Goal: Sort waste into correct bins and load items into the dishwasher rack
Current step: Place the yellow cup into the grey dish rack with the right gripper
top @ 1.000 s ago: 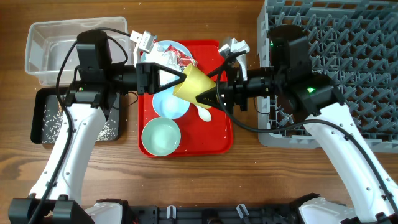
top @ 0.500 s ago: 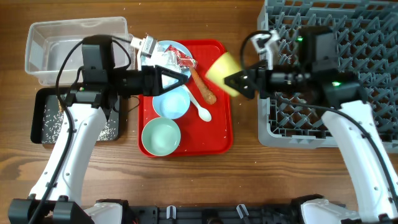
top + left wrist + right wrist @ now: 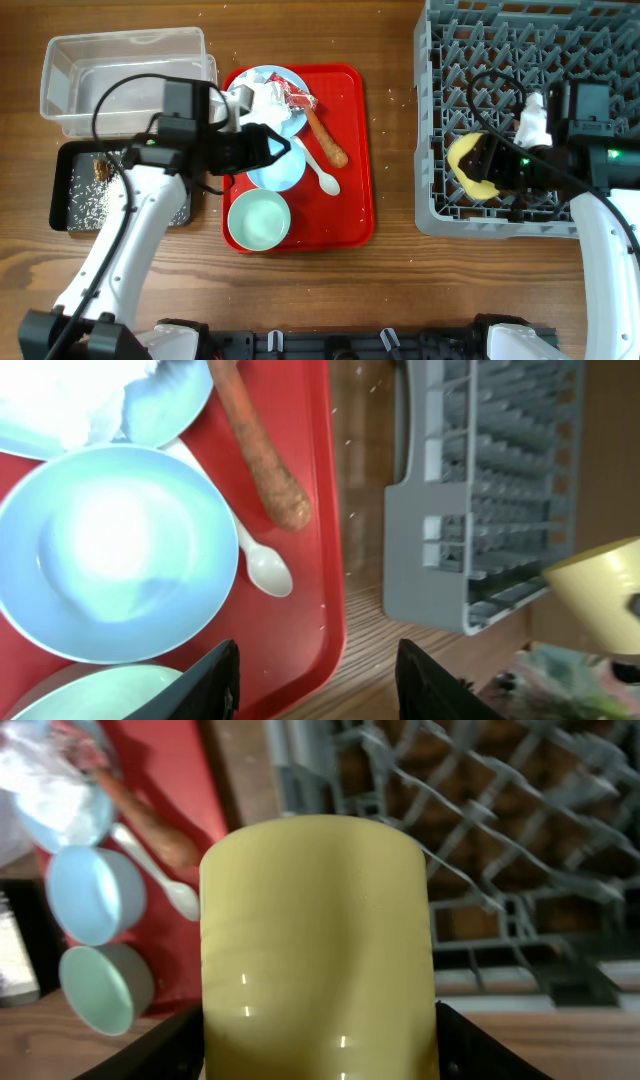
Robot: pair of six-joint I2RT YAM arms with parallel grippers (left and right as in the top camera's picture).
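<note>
The yellow cup point(image 3: 466, 165) is hanging tilted above the pegs by the rack's near corner point(image 3: 456, 208), so I should lower it before my right gripper lets go.
My right gripper point(image 3: 482, 166) is shut on the small yellow cup point(image 3: 466, 165) and holds it over the left part of the grey dishwasher rack point(image 3: 530, 40). In the right wrist view the cup point(image 3: 318, 940) fills the span between both fingers. My left gripper point(image 3: 282, 148) stands open and empty just above the light blue bowl point(image 3: 275, 170) on the red tray point(image 3: 355, 200). The left wrist view shows that bowl point(image 3: 115, 550), the white spoon point(image 3: 262, 565) and the orange-brown stick point(image 3: 260, 450) ahead of the left gripper point(image 3: 322, 685).
A blue plate point(image 3: 283, 76) with a crumpled napkin point(image 3: 262, 100) and red wrapper point(image 3: 298, 97) sits at the tray's back. The pale green bowl point(image 3: 259, 220) is at its front. The clear tub point(image 3: 120, 75) and the black tray point(image 3: 70, 190) with rice grains lie far left.
The left gripper let go of the yellow cup and drew back left over the blue bowl. The right gripper carried the cup from above the red tray to over the rack.
</note>
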